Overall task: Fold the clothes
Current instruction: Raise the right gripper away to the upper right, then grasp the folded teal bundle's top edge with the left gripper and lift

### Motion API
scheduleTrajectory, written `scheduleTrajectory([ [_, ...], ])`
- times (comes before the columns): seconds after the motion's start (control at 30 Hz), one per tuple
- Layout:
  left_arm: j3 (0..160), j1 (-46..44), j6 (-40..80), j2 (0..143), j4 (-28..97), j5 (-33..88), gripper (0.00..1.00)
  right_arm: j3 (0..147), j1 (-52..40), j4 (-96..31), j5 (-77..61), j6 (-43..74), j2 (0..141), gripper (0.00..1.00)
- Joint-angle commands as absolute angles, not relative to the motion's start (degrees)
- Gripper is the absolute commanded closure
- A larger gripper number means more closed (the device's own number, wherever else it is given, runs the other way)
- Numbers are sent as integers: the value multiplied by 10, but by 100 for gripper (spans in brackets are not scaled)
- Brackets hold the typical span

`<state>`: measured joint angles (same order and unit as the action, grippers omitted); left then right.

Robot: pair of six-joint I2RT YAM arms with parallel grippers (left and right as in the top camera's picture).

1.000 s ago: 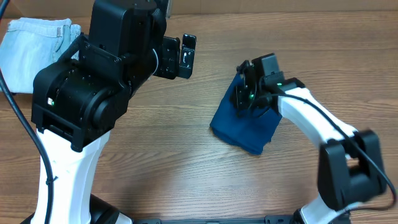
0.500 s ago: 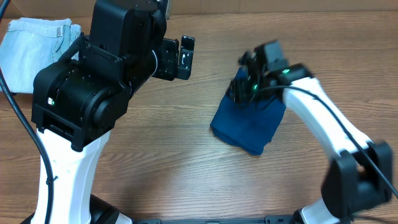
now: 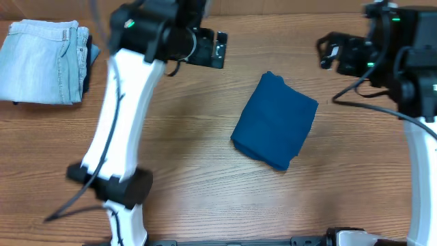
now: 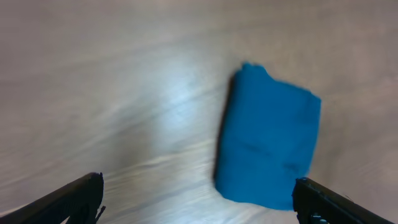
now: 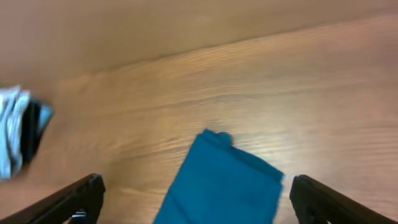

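The folded shirt should be grabbed next by its long edge facing the jeans with my left gripper, so that the shirt stays folded to stack on the jeans.
The clothes, a teal-blue shirt [image 3: 274, 130], lie folded into a compact rectangle on the wooden table, right of centre. Nothing touches them. My left gripper [image 3: 220, 49] hangs open over the back of the table, left of the shirt; in its wrist view the shirt [image 4: 270, 146] lies ahead between the wide-spread fingers [image 4: 74, 199]. My right gripper [image 3: 334, 53] stands open and empty at the back right, raised clear of the shirt. In the right wrist view the shirt [image 5: 224, 183] lies below, between its spread fingertips [image 5: 317, 199].
Folded pale-blue jeans [image 3: 41, 61] sit at the table's back left corner, with something dark beside them; they show at the left edge of the right wrist view as jeans [image 5: 12, 130]. Bare wood table [image 3: 177, 164] surrounds the shirt.
My right gripper has opened, let go of the shirt and pulled up and away to the back right. The left arm has come down, its gripper shifting slightly right. The shirt stays put.
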<state>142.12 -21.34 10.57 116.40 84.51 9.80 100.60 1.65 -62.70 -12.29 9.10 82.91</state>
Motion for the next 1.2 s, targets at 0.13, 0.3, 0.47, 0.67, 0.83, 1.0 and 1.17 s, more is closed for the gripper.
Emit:
scheduleTrajectory([
  [0.13,1422,-198,26,1310,847,274,0,1021,111,-649,-137,125,782,0],
  [0.3,1422,-199,-8,1395,849,331,0,1021,117,-666,-135,124,786,0],
  [0.47,1422,-200,-72,1468,858,453,0,1020,117,-670,-135,122,788,0],
  [0.67,1422,-223,-117,1506,870,462,0,1020,117,-670,-135,122,788,0],
  [0.83,1417,-265,-72,1506,844,344,0,1020,117,-673,-135,122,788,0],
  [1.0,1404,-298,-24,1506,815,274,0,1020,117,-679,-135,122,788,0],
  [1.17,1395,-290,-8,1506,788,291,0,1020,117,-692,-135,122,788,0],
])
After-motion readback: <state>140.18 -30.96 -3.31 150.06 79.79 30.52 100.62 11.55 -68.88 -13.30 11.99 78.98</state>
